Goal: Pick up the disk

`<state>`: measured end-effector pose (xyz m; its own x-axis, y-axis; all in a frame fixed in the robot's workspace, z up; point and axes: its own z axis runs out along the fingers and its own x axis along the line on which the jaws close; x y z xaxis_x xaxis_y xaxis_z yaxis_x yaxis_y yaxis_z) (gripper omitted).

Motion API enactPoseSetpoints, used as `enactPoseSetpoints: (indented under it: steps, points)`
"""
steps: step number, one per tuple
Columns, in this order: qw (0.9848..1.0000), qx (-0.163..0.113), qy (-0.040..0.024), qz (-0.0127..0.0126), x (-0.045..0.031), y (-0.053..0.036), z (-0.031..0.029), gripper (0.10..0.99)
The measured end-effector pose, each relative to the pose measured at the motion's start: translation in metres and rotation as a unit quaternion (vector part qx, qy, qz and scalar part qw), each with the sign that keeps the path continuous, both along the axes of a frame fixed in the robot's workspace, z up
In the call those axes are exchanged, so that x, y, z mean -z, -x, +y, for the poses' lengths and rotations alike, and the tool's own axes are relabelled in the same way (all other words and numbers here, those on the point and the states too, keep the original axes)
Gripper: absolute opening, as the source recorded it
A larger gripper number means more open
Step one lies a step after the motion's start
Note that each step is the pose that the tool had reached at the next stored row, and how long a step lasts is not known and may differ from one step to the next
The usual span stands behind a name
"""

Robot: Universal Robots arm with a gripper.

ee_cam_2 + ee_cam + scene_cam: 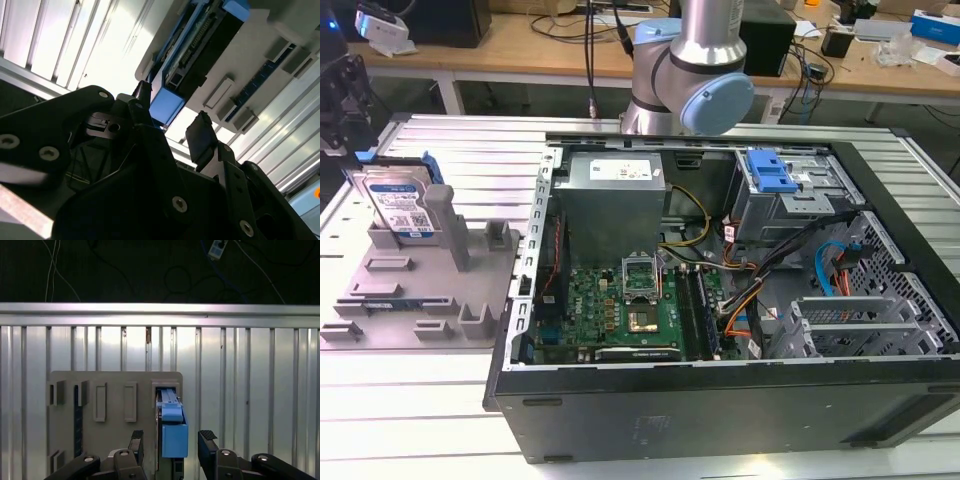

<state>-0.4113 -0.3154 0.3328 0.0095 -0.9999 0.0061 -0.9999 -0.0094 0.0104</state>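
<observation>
My open fingers are above the disk's blue top bar, short of the disk's sides, so it is too early to close. My gripper lowers first.
The disk [400,205] stands upright on its edge in a slot of the grey fixture plate [410,290], at the exterior view's left. It is silver with a blue-and-white label and blue side rails. In the first wrist view I look down on the disk's [170,405] blue top rail, and my gripper [172,437] is open with one black finger [136,439] on each side of it, not touching. The second wrist view shows the same: the gripper [171,112] hangs open over the blue end of the disk [200,40]. The dark gripper body [340,100] hovers just above the disk.
An open computer case [720,280] with motherboard, cables and a blue drive-bay bracket [770,170] lies right of the plate. All rest on a ribbed aluminium table [420,420], whose edge [160,310] lies beyond the plate. The plate [115,390] has several other posts and slots.
</observation>
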Motion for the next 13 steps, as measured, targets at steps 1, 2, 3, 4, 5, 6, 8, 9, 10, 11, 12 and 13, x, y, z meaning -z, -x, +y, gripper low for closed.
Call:
enactPoseSetpoints:
  steps: [1,2,3,4,5,6,8,9,10,11,12,13]
  points:
    - [1.0000,0.000,0.0000,0.0000,0.0007,0.0000,0.0000,0.557]
    - [1.0000,-0.001,0.0000,0.0000,0.0023,0.0000,0.0000,0.557]
    - [1.0000,-0.001,0.0000,0.0000,0.0040,0.0000,0.0000,0.557]
    - [1.0000,-0.002,0.0000,0.0000,0.0051,0.0000,0.0000,0.557]
    - [1.0000,-0.002,0.0000,0.0000,0.0061,0.0000,0.0000,0.557]
    - [1.0000,-0.002,0.0000,0.0000,0.0068,0.0000,0.0000,0.557]
    - [1.0000,-0.003,0.0000,-0.0001,0.0083,0.0000,0.0000,0.557]
    - [1.0000,-0.003,0.0000,0.0000,0.0092,0.0000,0.0000,0.557]
    - [1.0000,-0.003,0.0000,0.0000,0.0100,0.0000,0.0000,0.557]
    - [1.0000,-0.004,0.0000,0.0000,0.0112,0.0000,0.0000,0.557]
    - [1.0000,-0.004,0.0000,0.0000,0.0124,0.0000,0.0000,0.557]
    - [1.0000,-0.004,0.0000,0.0000,0.0131,0.0000,0.0000,0.557]
